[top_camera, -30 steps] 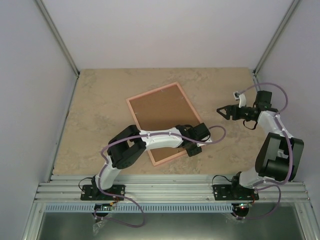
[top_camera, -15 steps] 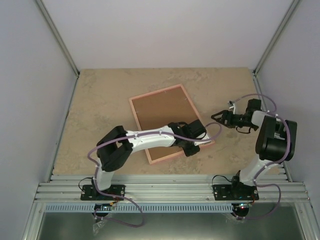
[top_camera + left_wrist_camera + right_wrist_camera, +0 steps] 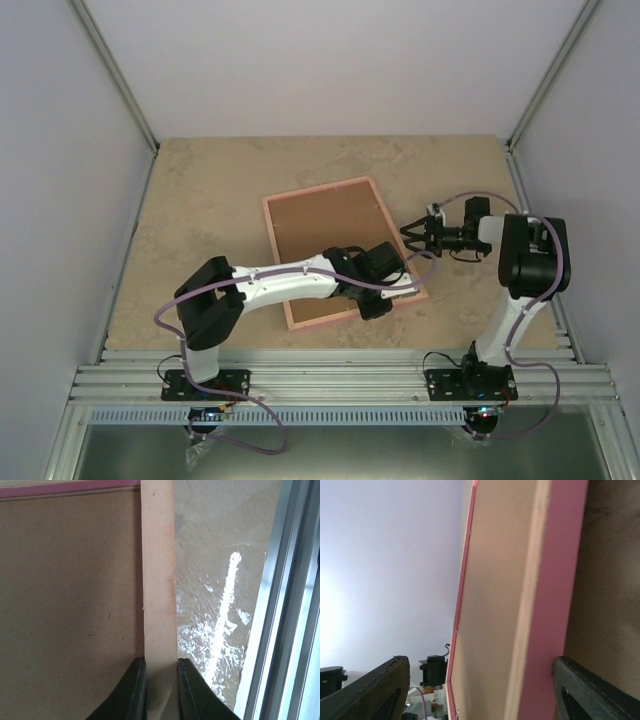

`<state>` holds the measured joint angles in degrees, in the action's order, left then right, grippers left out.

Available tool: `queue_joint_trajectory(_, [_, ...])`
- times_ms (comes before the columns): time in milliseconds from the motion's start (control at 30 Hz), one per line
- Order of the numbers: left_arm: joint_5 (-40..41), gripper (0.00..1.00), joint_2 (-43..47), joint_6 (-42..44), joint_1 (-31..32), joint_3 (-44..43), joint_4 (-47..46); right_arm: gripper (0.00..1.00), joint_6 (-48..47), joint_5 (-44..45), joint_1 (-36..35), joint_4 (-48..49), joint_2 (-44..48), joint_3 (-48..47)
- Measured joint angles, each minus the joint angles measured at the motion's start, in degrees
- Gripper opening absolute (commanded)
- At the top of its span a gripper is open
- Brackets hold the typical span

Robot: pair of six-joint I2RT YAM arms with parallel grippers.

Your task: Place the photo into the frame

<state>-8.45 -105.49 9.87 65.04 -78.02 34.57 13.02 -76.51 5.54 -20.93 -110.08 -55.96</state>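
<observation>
The robot's right gripper will next grab the frame (image 3: pixel 318 188) by its pink side edge (image 3: pixel 388 217) to flip it from its back to its picture side.
The frame (image 3: pixel 318 188) lies back side up on the table, a thin pink border around a brown backing board (image 3: pixel 330 235). My left gripper (image 3: pixel 368 300) is shut on the frame's near rail close to its right corner. In the left wrist view the pale rail (image 3: pixel 159 580) runs away from between the fingertips of that gripper (image 3: pixel 161 680). My right gripper (image 3: pixel 408 237) is open at the frame's right edge. In the right wrist view the frame's pink edge (image 3: pixel 555 605) stands between the wide-apart fingers of that gripper (image 3: pixel 485 690). The photo is out of view.
An aluminium rail (image 3: pixel 340 372) runs along the table's near edge, also seen in the left wrist view (image 3: pixel 290 605). White walls close in the left, back and right sides. The tan stone tabletop (image 3: pixel 200 200) shows around the frame.
The frame has turned a little. My left arm moved with it, still gripping. My right gripper has swung left and come up to the frame's right edge.
</observation>
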Motion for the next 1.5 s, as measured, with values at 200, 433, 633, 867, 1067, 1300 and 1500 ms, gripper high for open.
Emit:
queue_joint_trajectory(200, [0.94,0.00,0.81,0.79,0.74,0.85,0.61,0.74,3.34,-0.70,-1.88,1.44,-3.76,-0.02])
queue_joint_trajectory(433, [0.87,0.00,2.05,1.20,1.44,0.85,0.35,0.50,4.44,-2.45,-4.20,1.95,-4.55,-0.28])
queue_joint_trajectory(633, [1.99,0.00,2.29,1.99,1.70,0.92,-0.17,0.20,6.12,-4.09,-4.87,2.45,-5.99,-0.85])
queue_joint_trajectory(867, [5.18,0.38,4.13,4.37,1.95,2.69,-0.87,0.00,7.37,-4.50,-4.87,1.64,-5.79,-1.49])
queue_joint_trajectory(1067, [11.28,0.79,10.60,8.11,1.75,3.02,-1.81,0.01,4.57,-1.68,-4.46,-0.98,-3.98,-4.39])
queue_joint_trajectory(1300, [8.83,0.99,16.13,6.93,-8.90,-2.49,-0.28,0.01,-1.46,3.82,-2.56,-11.61,-0.17,-16.15])
queue_joint_trajectory(1500, [3.54,0.99,18.91,2.84,-23.08,-8.13,0.81,0.00,-7.67,7.26,-0.04,-21.49,1.86,-31.43])
